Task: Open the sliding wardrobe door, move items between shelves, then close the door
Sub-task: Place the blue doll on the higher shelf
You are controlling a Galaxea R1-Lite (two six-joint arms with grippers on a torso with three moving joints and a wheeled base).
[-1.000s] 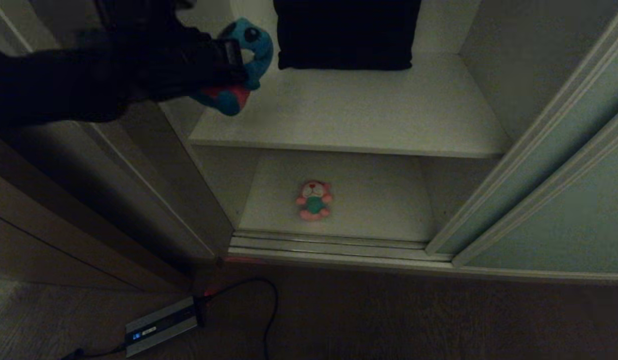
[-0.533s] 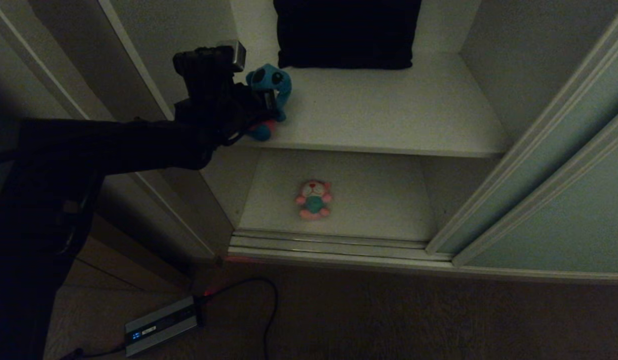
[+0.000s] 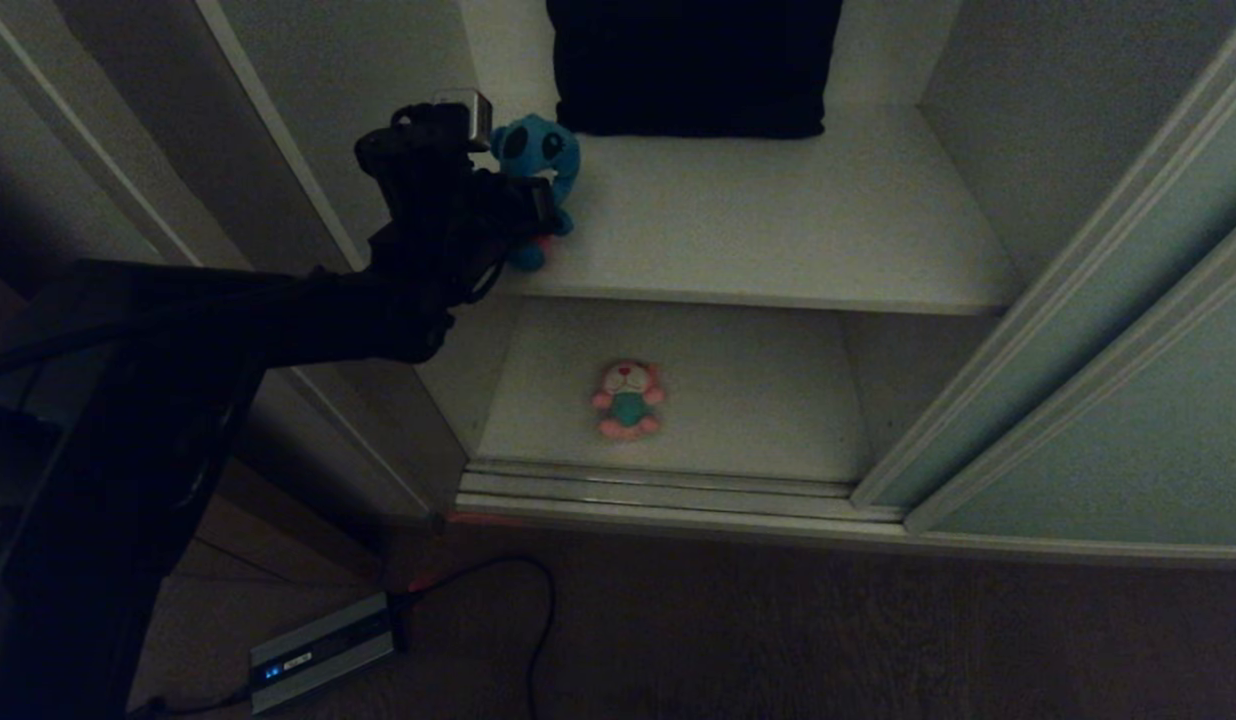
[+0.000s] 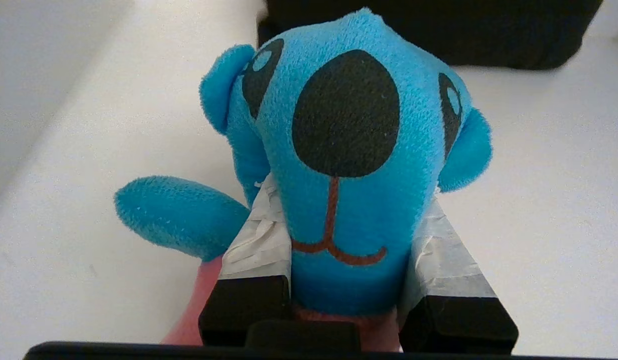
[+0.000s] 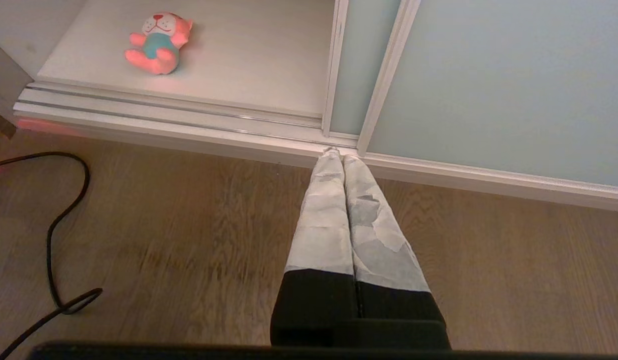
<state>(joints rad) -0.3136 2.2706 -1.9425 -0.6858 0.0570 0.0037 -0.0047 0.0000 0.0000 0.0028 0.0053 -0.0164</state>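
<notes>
My left gripper is ready to open. The blue toy's feet [image 3: 527, 257] are inside the front edge of the upper shelf [image 3: 778, 220], so the toy would lie there.
The blue plush toy [image 3: 543, 150] [image 4: 346, 115] is upright over the left front of the upper shelf [image 3: 778, 220], clamped at the neck between taped fingers [image 4: 259, 235]. My left gripper [image 3: 536, 212] [image 4: 351, 192] is shut on it. Whether its feet touch the board I cannot tell. The pink plush toy [image 3: 628, 400] [image 5: 156, 42] lies on its back on the lower shelf [image 3: 758, 400]. The sliding wardrobe door [image 3: 1128, 400] [image 5: 489, 75] stands pushed to the right, leaving the shelves exposed. My right gripper [image 5: 337, 155] hangs shut and empty above the floor by the door's bottom corner.
A big dark cushion [image 3: 693, 65] leans at the back of the upper shelf. The ribbed floor track [image 3: 658, 490] runs along the wardrobe front. A grey power box [image 3: 323, 650] and black cable [image 5: 54, 225] lie on the wooden floor at the left.
The left arm has swung down and inward, carrying the blue toy from the wardrobe's left edge to just over the upper shelf. The pink toy and right arm have not moved.
</notes>
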